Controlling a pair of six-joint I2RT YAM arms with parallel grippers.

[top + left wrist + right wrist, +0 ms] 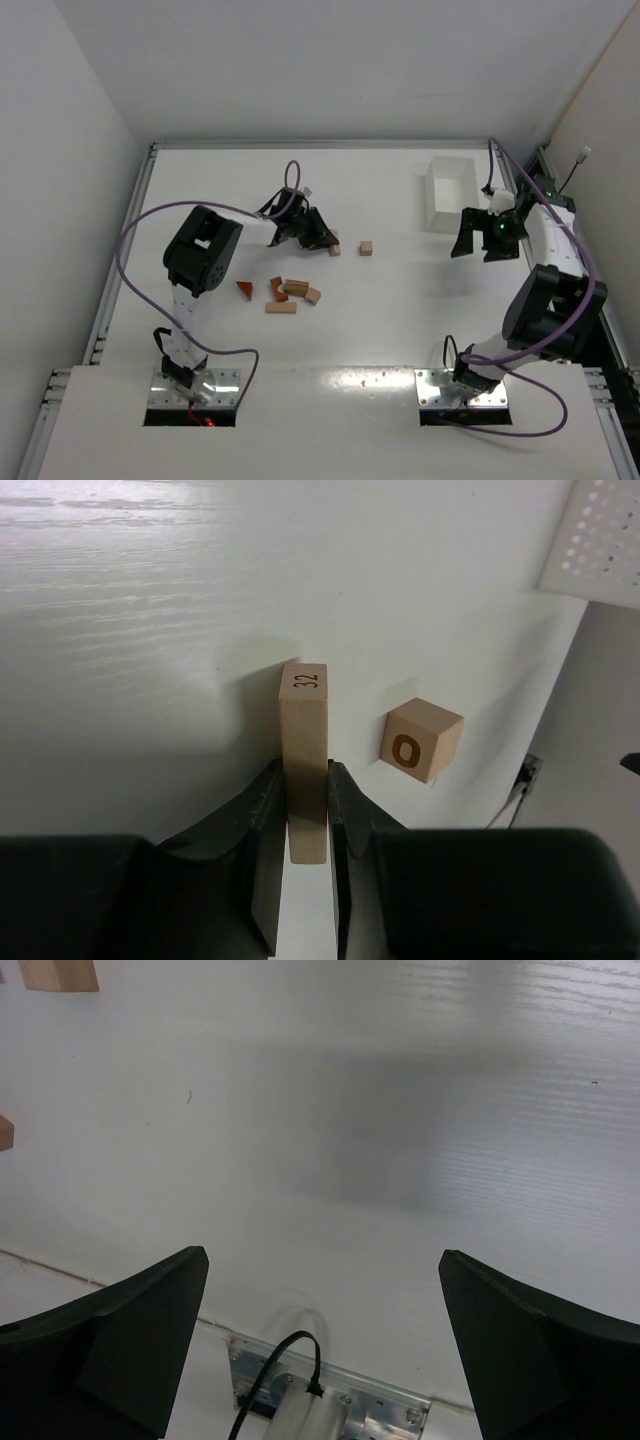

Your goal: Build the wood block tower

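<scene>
The left gripper needs to open now. The bar (pixel 334 247) is low over a clear spot beside the cube, so the bar would land on the tabletop.
My left gripper (pixel 322 236) is shut on a pale tan bar (pixel 303 730) marked "32", which sticks out past the fingertips (pixel 268 780) over the table. The same bar (pixel 334 247) shows as a small tan piece just right of the jaws. A tan cube (pixel 420 740) marked "O" sits on the table a little to the right of the bar, apart from it; from above the cube (pixel 366 247) stands alone. Loose tan and reddish-brown blocks (pixel 288 290) lie in a cluster nearer the arm bases. My right gripper (pixel 485 242) hangs open and empty (pixel 320 1265).
A white rectangular tray (pixel 452 192) stands at the back right, just behind the right gripper; its perforated corner (pixel 600 540) shows in the left wrist view. Two block edges (pixel 58 973) peek in at the right wrist view's upper left. The right arm's base plate (pixel 330 1400) lies below.
</scene>
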